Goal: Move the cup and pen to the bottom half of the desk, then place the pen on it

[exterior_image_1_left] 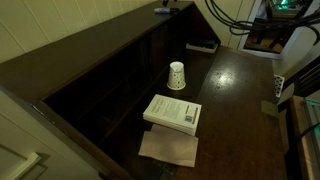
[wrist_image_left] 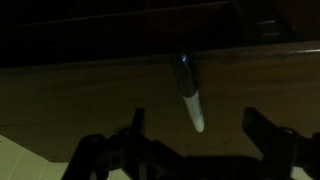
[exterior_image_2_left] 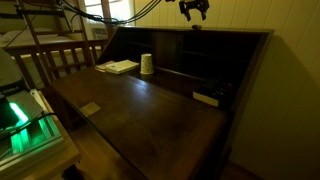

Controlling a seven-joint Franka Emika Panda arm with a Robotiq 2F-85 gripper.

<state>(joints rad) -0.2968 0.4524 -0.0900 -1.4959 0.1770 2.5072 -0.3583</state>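
Observation:
My open fingers are above the pen (wrist_image_left: 188, 92) but must lower before closing: an exterior view shows a gap to the ledge.
The pen (wrist_image_left: 188, 92), a slender dark stick with a pale tip, lies on the raised top ledge of the dark brown desk (exterior_image_2_left: 150, 110). In the wrist view my gripper (wrist_image_left: 196, 120) is open just above it, one finger on each side of the pen, not touching it. In an exterior view the gripper (exterior_image_2_left: 193, 10) hangs over the ledge at the back. The small white dotted cup (exterior_image_1_left: 177, 75) stands upside down on the flat lower surface near the cubbyholes, also seen in the other exterior view (exterior_image_2_left: 146, 64). The cup is far from the gripper.
A white paperback book (exterior_image_1_left: 172, 112) lies near the cup, resting partly on a brown paper sheet (exterior_image_1_left: 168, 148). A flat black object (exterior_image_2_left: 206, 98) lies near the cubbyholes. A small tan slip (exterior_image_2_left: 90, 108) lies near the desk's front edge. A wooden bunk bed (exterior_image_2_left: 55, 55) stands beside the desk.

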